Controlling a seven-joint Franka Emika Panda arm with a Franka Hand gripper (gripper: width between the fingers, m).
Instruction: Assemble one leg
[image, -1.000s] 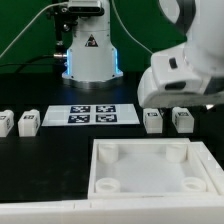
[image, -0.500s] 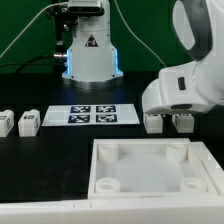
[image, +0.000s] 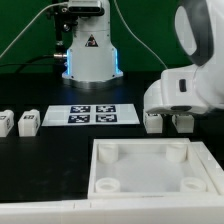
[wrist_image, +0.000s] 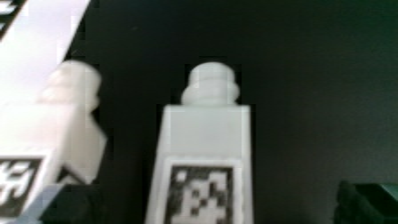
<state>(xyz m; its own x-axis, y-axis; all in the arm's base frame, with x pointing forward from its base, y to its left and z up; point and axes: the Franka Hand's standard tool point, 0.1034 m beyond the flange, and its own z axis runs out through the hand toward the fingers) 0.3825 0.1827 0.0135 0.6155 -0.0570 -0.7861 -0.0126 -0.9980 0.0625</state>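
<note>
The leg's peg end needs to stay free to go into a socket of the square piece. My gripper will grab the leg by its tagged body (image: 183, 124) (wrist_image: 201, 185) next.
Several small white legs with tags lie on the black table. In the exterior view two are at the left (image: 28, 123) and two at the right, under my arm. Both right legs are partly hidden by my gripper (image: 181, 117). In the wrist view one leg (wrist_image: 205, 140) lies between my dark fingertips (wrist_image: 370, 200), tag facing up, peg end pointing away. A second leg (wrist_image: 63, 120) lies beside it. My gripper (wrist_image: 214, 205) is open and low around the middle leg, with a gap on both sides.
The large white square piece with round corner sockets (image: 150, 150) lies at the front. The marker board (image: 92, 115) lies in the middle, before the robot base (image: 90, 50). The two left legs are far from my arm.
My arm has come down and a little to the exterior view's right, onto the right pair of legs. No part has moved.
</note>
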